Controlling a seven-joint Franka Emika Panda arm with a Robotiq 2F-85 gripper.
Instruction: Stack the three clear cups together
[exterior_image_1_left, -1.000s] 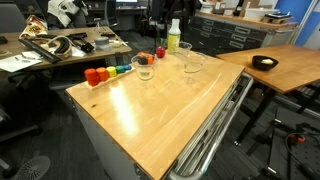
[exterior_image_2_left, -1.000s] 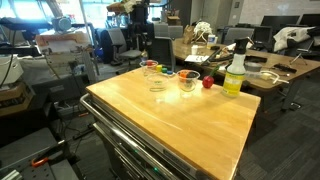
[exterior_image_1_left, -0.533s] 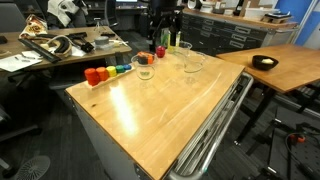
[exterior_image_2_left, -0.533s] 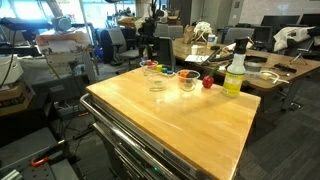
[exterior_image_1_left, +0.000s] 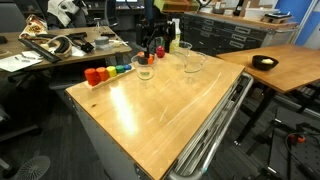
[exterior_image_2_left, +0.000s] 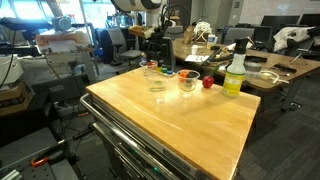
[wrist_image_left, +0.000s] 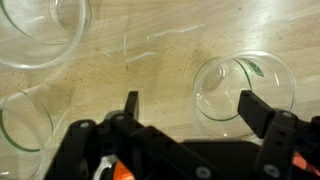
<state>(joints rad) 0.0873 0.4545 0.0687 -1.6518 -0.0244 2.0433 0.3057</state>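
My gripper grabs the clear cup's rim next, fingers straddling the cup's side, leaving its base free to stack the cup inside another.
Three clear cups stand near the far edge of the wooden table. In both exterior views I can pick out all three of them (exterior_image_1_left: 145, 70) (exterior_image_1_left: 192, 62) (exterior_image_2_left: 158, 81) (exterior_image_2_left: 187, 79). In the wrist view one cup (wrist_image_left: 245, 95) lies partly between my fingers, one (wrist_image_left: 20, 120) is at the left edge, and one (wrist_image_left: 40, 30) is at the top left. My gripper (wrist_image_left: 192, 108) is open and empty, hovering just above the cups (exterior_image_1_left: 155, 45) (exterior_image_2_left: 155, 58).
A yellow-green bottle (exterior_image_2_left: 235, 74) and a small red object (exterior_image_2_left: 208, 82) stand beside the cups. A row of coloured blocks (exterior_image_1_left: 108, 72) lies along the table's edge. Cluttered desks and chairs surround the table (exterior_image_1_left: 170, 110).
My arm has come down from behind the table and now hangs over the cups. The cups, bottle and blocks have not moved.
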